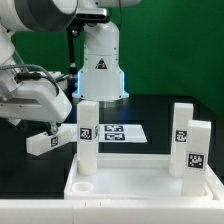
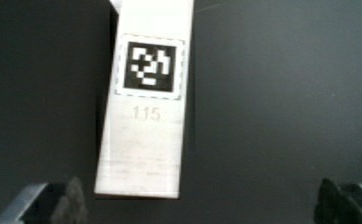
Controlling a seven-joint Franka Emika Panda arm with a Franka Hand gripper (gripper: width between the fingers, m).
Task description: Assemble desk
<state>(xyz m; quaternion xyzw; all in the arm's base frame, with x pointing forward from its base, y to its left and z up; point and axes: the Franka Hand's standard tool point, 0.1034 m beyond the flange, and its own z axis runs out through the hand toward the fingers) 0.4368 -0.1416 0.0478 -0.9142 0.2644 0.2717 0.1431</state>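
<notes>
My gripper moves lower before closing on the leg, since my fingers stop above the lying leg (image 1: 48, 142) and closing now would miss.
The white desk top (image 1: 140, 182) lies rim-up at the front of the exterior view. Three white leg blocks with tags stand upright on it: one at the far left corner (image 1: 88, 130) and two on the right (image 1: 180, 122) (image 1: 197, 150). Another leg (image 1: 52, 138) lies flat on the black table to the exterior view's left of the top. My gripper (image 1: 42, 120) hangs just above that leg. In the wrist view the lying leg (image 2: 151, 100) shows its tag and the number 115. My gripper (image 2: 204, 205) is open wide, and the leg's near end sits by one fingertip (image 2: 53, 202).
The marker board (image 1: 118, 132) lies flat on the table behind the desk top. The white cone-shaped robot base (image 1: 100, 65) stands at the back centre. The near left corner socket (image 1: 84, 186) of the top holds no leg.
</notes>
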